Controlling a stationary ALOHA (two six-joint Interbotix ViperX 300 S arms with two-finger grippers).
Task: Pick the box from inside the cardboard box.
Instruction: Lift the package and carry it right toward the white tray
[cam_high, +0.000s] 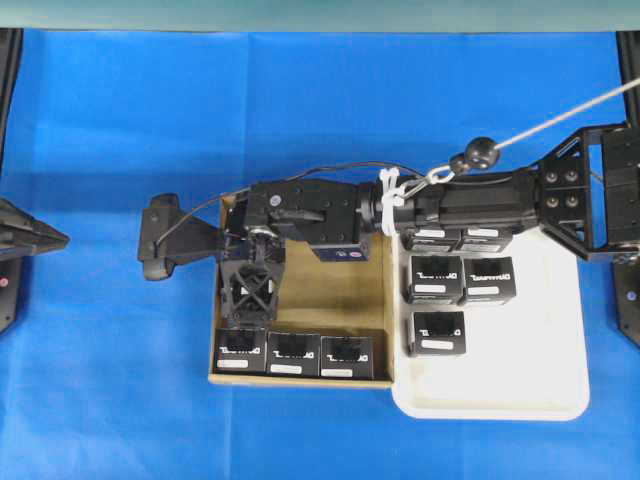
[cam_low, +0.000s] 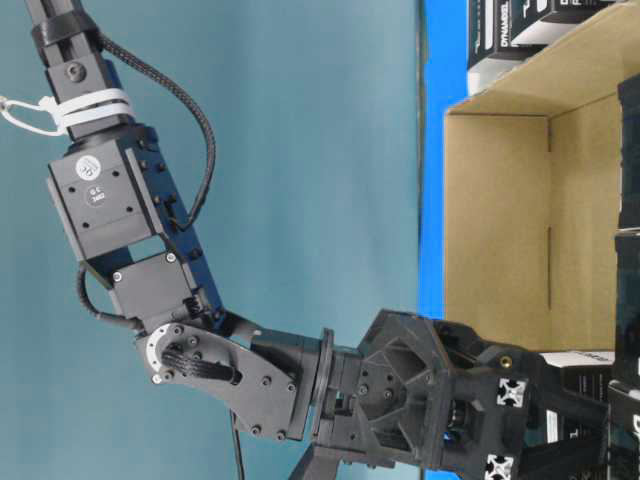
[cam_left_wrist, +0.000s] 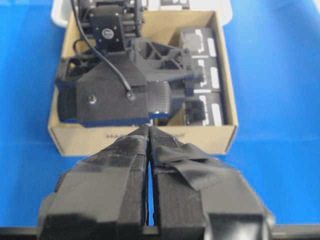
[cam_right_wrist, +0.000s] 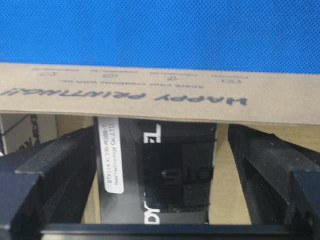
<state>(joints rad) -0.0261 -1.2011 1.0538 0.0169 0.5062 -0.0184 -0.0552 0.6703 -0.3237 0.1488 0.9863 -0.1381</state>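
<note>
The fingers reach down on both sides of the black box in the right wrist view. I will close my right gripper now. Closing now would catch the box.
The brown cardboard box (cam_high: 300, 300) lies at the table's middle, with three black boxes in a row along its near wall. My right gripper (cam_high: 248, 318) reaches in from the right and points down at a fourth box, behind the row's leftmost one. In the right wrist view that box (cam_right_wrist: 170, 170), with its white label strip, sits between the fingers of my right gripper (cam_right_wrist: 160, 135), which is open. The left finger is close to the box and a gap shows at the right finger. My left gripper (cam_high: 60, 240) rests shut at the far left, its closed tips (cam_left_wrist: 149, 131) facing the cardboard box (cam_left_wrist: 142, 140).
A white tray (cam_high: 500, 405) touches the cardboard box's right side and holds several more black boxes (cam_high: 462, 280). The right arm and its cable span the box's back half. Blue cloth covers the table all round. The cardboard wall (cam_right_wrist: 150, 95) stands just beyond the fingers.
</note>
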